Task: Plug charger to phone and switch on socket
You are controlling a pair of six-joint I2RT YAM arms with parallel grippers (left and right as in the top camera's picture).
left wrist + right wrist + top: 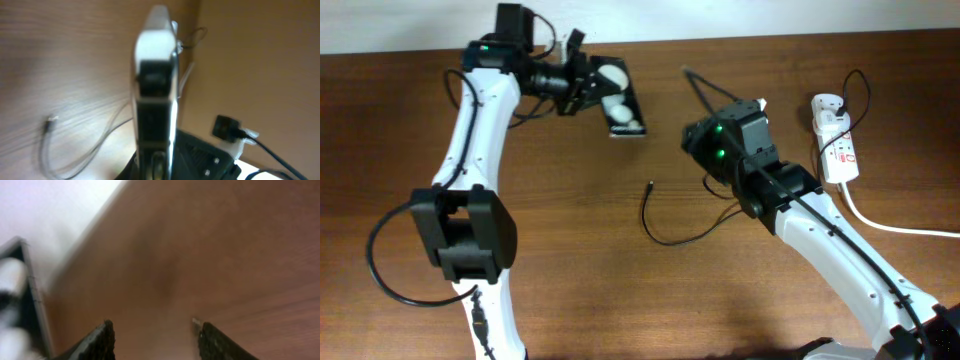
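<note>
The robot's right gripper should grab the charger just behind its plug tip (647,193), so that the plug tip points out free and can go into the phone (623,103).
My left gripper (582,85) is shut on the phone (623,103) and holds it tilted at the far middle of the table. In the left wrist view the phone (156,75) shows edge-on between my fingers. The charger's plug tip (651,184) lies loose on the wood, and the cable (670,238) curves back under my right arm. It also shows in the left wrist view (48,122). My right gripper (693,133) is open and empty (155,325), above the table between the phone and the socket (838,150). The white adapter (826,106) sits in the socket's far end.
The socket's thick white cord (890,225) runs off to the right edge. The table's far edge meets a white wall (740,18). My right arm's body (215,152) is at the bottom right of the left wrist view.
</note>
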